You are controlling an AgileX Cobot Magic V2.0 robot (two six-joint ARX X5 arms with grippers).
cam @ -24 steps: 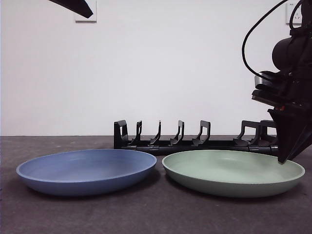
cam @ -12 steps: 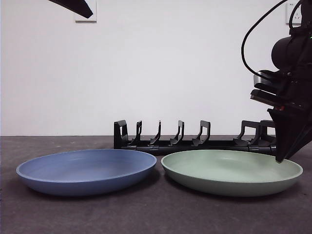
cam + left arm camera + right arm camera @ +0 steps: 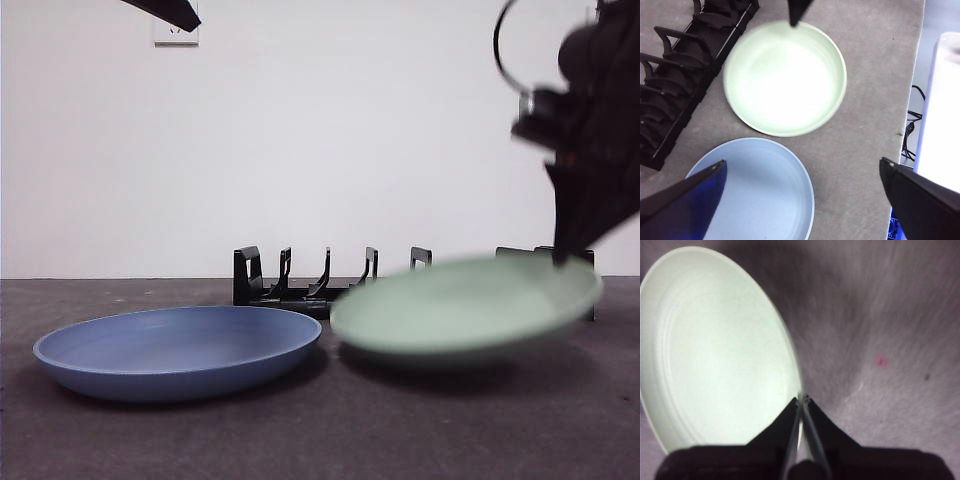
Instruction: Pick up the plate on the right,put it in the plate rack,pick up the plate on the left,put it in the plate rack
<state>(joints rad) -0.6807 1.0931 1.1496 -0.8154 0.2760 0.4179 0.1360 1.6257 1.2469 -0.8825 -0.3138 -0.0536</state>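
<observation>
The left gripper grabs the green plate (image 3: 465, 305) by its free rim (image 3: 338, 328) next, since my right gripper already covers the plate's raised rim across from it.
The green plate (image 3: 465, 305) on the right hangs tilted just above the table, its right rim raised, blurred by motion. My right gripper (image 3: 572, 258) is shut on that rim, seen close in the right wrist view as the gripper (image 3: 802, 401) pinching the plate's (image 3: 715, 350) edge. The blue plate (image 3: 180, 348) lies flat on the table at the left. Behind both stands the black plate rack (image 3: 300, 282), partly hidden by the lifted plate. My left gripper (image 3: 800, 200) hangs open high above both plates (image 3: 785, 77), showing only as a black tip (image 3: 165, 12) at the top left.
A dark grey table (image 3: 320, 440) carries everything; its edge (image 3: 912, 90) runs past the plates in the left wrist view, with a white object (image 3: 940, 110) and cables beyond it. A white wall with a socket (image 3: 175, 35) stands behind.
The green plate has left the table: my right gripper rose with its right rim, tilting it up in front of the rack. The blue plate has not moved.
</observation>
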